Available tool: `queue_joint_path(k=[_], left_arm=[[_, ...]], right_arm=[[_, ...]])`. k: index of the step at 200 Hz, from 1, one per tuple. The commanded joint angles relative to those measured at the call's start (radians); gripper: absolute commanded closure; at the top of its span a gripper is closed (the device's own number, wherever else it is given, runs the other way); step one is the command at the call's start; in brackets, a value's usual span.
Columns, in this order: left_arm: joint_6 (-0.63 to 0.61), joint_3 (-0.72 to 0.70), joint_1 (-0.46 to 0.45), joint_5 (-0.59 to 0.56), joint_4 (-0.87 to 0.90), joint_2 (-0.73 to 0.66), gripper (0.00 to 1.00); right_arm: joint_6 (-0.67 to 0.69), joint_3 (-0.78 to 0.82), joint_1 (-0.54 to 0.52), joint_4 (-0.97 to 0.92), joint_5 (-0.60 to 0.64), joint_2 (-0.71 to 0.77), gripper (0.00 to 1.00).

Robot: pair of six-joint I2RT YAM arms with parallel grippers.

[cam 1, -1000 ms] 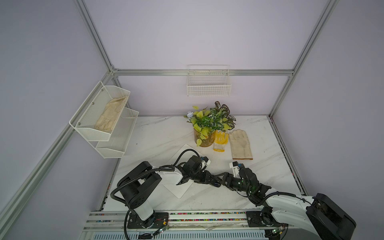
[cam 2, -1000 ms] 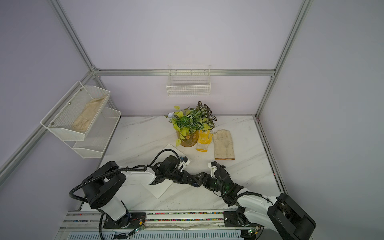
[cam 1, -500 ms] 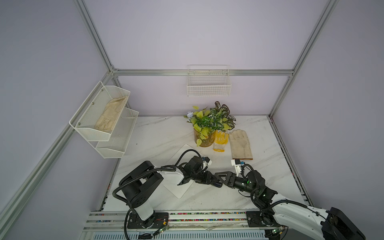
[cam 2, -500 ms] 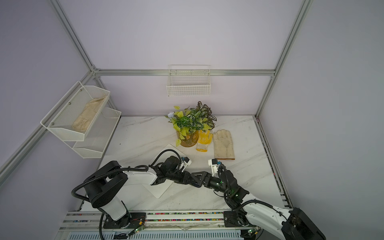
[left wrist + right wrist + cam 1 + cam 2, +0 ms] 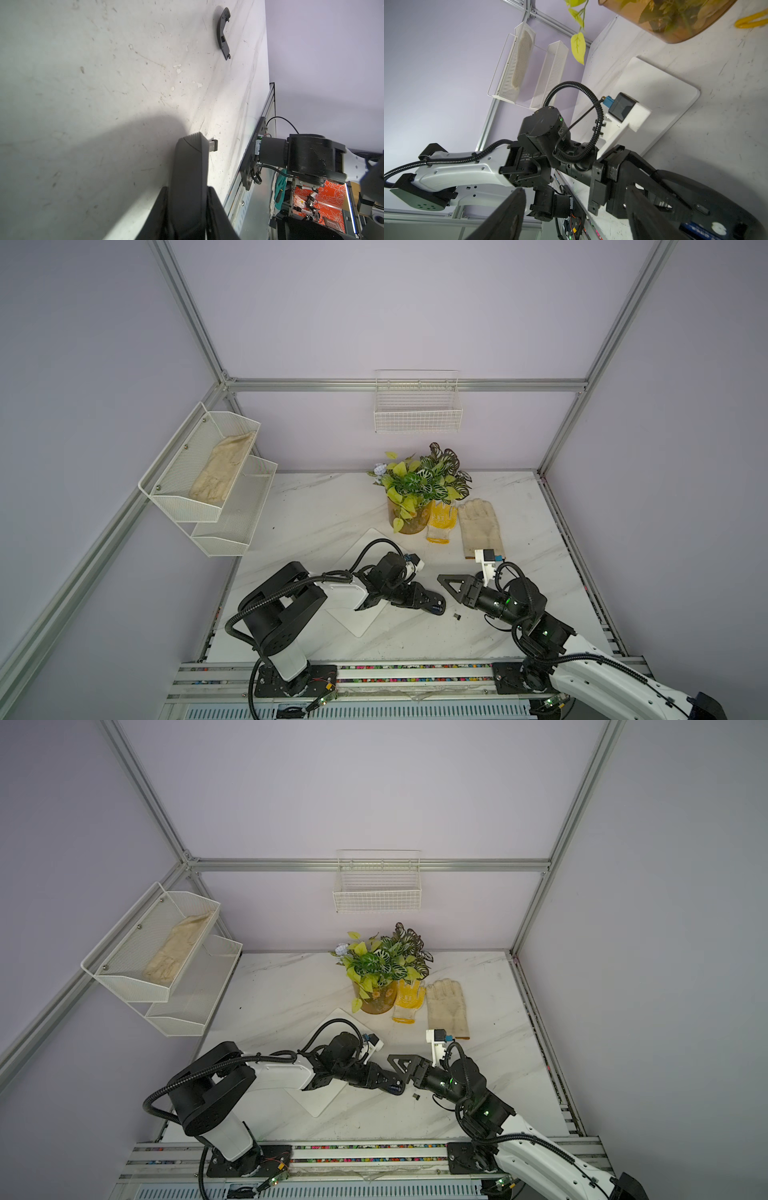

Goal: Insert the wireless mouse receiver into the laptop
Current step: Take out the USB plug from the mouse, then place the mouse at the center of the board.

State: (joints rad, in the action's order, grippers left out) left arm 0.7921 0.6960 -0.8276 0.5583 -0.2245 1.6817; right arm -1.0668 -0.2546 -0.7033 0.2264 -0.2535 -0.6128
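The mouse's narrow side faces up beside a wide shadow, so it's too early for the robot's left gripper to let go. It should keep holding the black mouse (image 5: 432,602) (image 5: 187,170) and move about 9 cm back toward its own base first, then let go once the mouse lies flat on the tabletop.
The black mouse (image 5: 432,602) is gripped by my left gripper (image 5: 424,599), which is shut on it low over the table, just right of the laptop. In the left wrist view the mouse (image 5: 187,170) fills the jaws. The wireless mouse receiver (image 5: 457,616) (image 5: 415,1096) lies loose on the marble just past the mouse's tip, where it shows as a tiny stub (image 5: 214,145). The white laptop (image 5: 357,620) (image 5: 664,93) lies closed, partly under the left arm. My right gripper (image 5: 451,591) (image 5: 577,216) hangs open and empty, right of the mouse and a little behind the receiver.
A curved dark plastic piece (image 5: 223,33) lies on the table farther out. A potted plant (image 5: 415,497), a yellow glove (image 5: 440,518) and a beige glove (image 5: 480,526) sit behind. White shelves (image 5: 208,481) hang on the left wall, a wire basket (image 5: 417,406) on the back wall.
My right arm has moved up, away from the mouse. The left gripper has kept its hold and place.
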Motion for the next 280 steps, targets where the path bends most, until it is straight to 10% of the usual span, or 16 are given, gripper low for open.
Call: queue_joint_path(k=[1,101,175,280], left_arm=[[0.000,-0.001,-0.010,0.004,0.025,-0.048,1.00],[0.251,-0.182,-0.148,-0.025,-0.092,-0.176,1.00],[0.280,-0.262,-0.199,-0.113,-0.100,-0.195,0.46],[0.128,-0.243,-0.179,-0.367,0.159,-0.447,0.00]], right_arm=[[0.024,-0.071,0.003,-0.178,0.092,0.018,0.21],[0.108,-0.197,0.008,-0.286,0.145,-0.021,0.19],[0.119,-0.208,0.010,-0.301,0.138,-0.008,0.17],[0.191,-0.318,0.010,-0.355,0.127,-0.118,0.05]])
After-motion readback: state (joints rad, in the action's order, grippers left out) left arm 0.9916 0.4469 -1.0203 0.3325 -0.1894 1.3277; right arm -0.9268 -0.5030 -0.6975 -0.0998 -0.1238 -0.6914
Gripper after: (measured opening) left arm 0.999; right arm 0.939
